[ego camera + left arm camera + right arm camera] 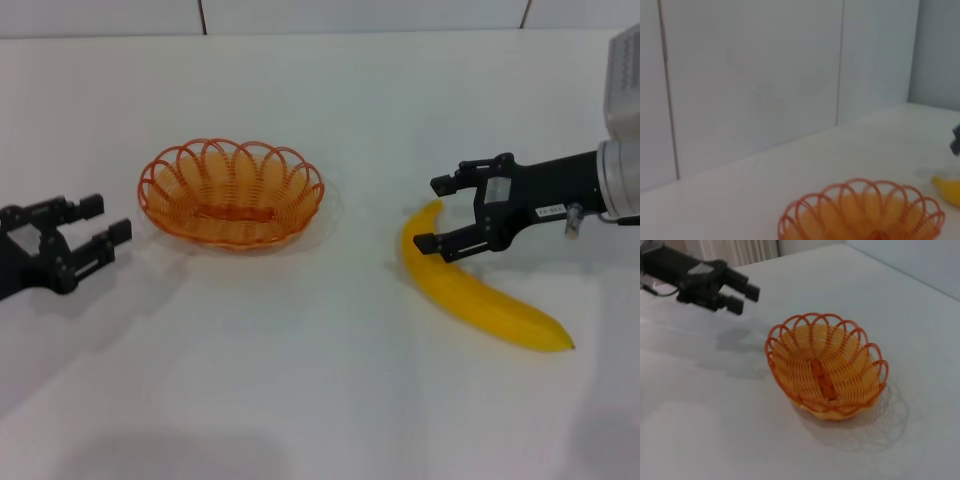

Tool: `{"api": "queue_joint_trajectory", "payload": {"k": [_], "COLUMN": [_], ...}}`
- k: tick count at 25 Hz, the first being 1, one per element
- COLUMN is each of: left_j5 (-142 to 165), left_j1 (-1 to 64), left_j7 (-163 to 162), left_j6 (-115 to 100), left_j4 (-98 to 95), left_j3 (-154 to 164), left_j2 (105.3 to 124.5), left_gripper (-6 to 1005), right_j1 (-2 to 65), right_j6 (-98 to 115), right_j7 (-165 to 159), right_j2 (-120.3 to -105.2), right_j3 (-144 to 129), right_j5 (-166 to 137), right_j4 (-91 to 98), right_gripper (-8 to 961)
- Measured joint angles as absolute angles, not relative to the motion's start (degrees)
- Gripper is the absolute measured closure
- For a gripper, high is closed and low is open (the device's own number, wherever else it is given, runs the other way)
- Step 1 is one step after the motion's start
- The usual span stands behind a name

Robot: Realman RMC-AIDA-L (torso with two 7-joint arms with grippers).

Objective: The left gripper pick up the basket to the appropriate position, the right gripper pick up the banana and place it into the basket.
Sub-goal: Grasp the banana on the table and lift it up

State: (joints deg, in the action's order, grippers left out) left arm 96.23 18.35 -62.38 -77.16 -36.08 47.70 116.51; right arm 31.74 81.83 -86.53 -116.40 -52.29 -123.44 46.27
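Observation:
My right gripper should move about 3 cm toward the banana's middle and come down about 2 cm before it closes on the banana, since its fingers hover over the banana's far end, above the banana's curved body.
The orange wire basket point(232, 195) stands empty on the white table, left of centre. It also shows in the left wrist view point(865, 215) and the right wrist view point(827, 367). My left gripper point(107, 220) is open and empty, just left of the basket and apart from it; the right wrist view shows it too point(743, 298). The yellow banana point(485, 298) lies on the table at the right. My right gripper point(432, 213) is open, with its jaws in the air above the banana's far end. The banana's tip point(947, 189) shows in the left wrist view.
The white table point(300, 380) runs back to a tiled white wall point(300, 15). Nothing else stands on the table between the basket and the banana.

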Motion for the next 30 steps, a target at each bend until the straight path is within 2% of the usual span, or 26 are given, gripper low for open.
{"api": "queue_joint_trajectory", "payload": {"k": [7,17,30], "left_j5": [98.11,99.05,99.12], "left_j1": [17.99,17.65,17.98], "left_j7": [-60.94,-61.12,-60.89], "left_j6": [-77.38,-77.42,-76.90], "left_j4": [-34.66,-34.53,-34.19], "left_j3": [47.86,47.87,47.90], "left_j2": [116.40,116.40,116.36], "left_gripper": [527,528,528], "right_j1": [31.20,23.27,26.01], "right_j6": [82.39,83.72,85.71], "right_j7": [-95.26,-118.43,-122.48], "right_j2": [-116.84,-116.91,-116.72], "right_j3": [-56.50,-74.74,-76.32], "right_j5": [-123.46,-131.05,-135.93], "right_j4": [53.40,77.18,71.55], "right_gripper": [53,53,55]}}
